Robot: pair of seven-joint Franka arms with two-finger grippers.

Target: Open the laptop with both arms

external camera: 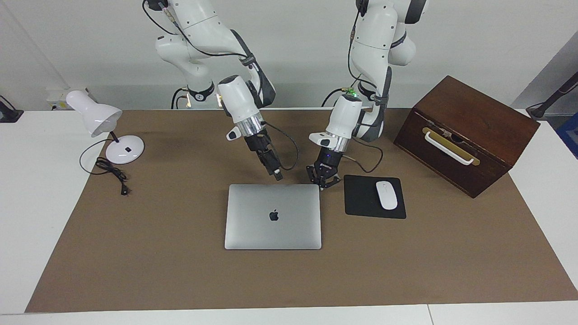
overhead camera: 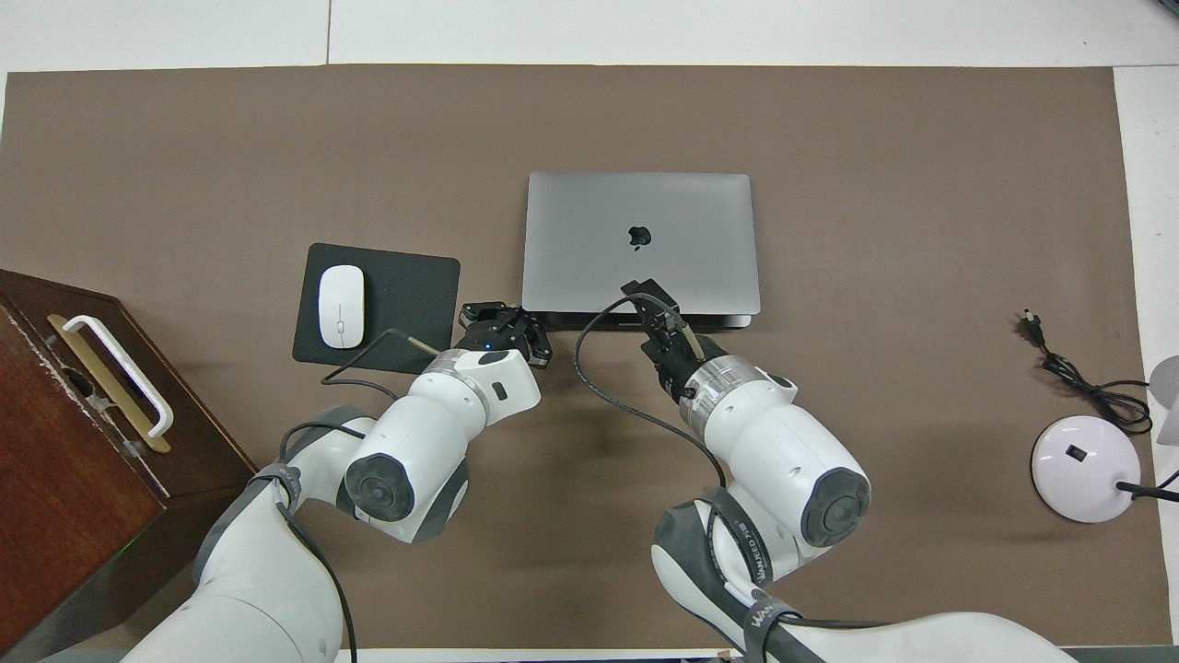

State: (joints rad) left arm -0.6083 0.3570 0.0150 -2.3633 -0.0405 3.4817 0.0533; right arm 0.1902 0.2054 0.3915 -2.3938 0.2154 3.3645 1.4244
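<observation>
My right gripper takes hold of the lid by its front edge [overhead camera: 597, 310] next, opposite the hinge, to open the laptop [overhead camera: 580, 239].
The silver-grey laptop [external camera: 253, 225] [overhead camera: 580, 239] lies in the middle of the brown mat, logo up, its lid slightly raised along the edge nearest the robots. My right gripper [external camera: 278, 175] [overhead camera: 647, 293] hangs tilted just over the middle of the laptop's edge nearest the robots, open and holding nothing. My left gripper [external camera: 322, 184] [overhead camera: 512, 319] is low beside the laptop's near corner toward the left arm's end, between laptop and mouse pad. Its fingertips meet while the links splay, so it is shut on nothing. Whether either gripper touches the lid I cannot tell.
A black mouse pad [external camera: 361, 198] with a white mouse [external camera: 386, 195] lies beside the laptop toward the left arm's end. A dark wooden box [external camera: 465, 135] stands past it. A white desk lamp [external camera: 97, 119] and its cord [external camera: 113, 174] sit at the right arm's end.
</observation>
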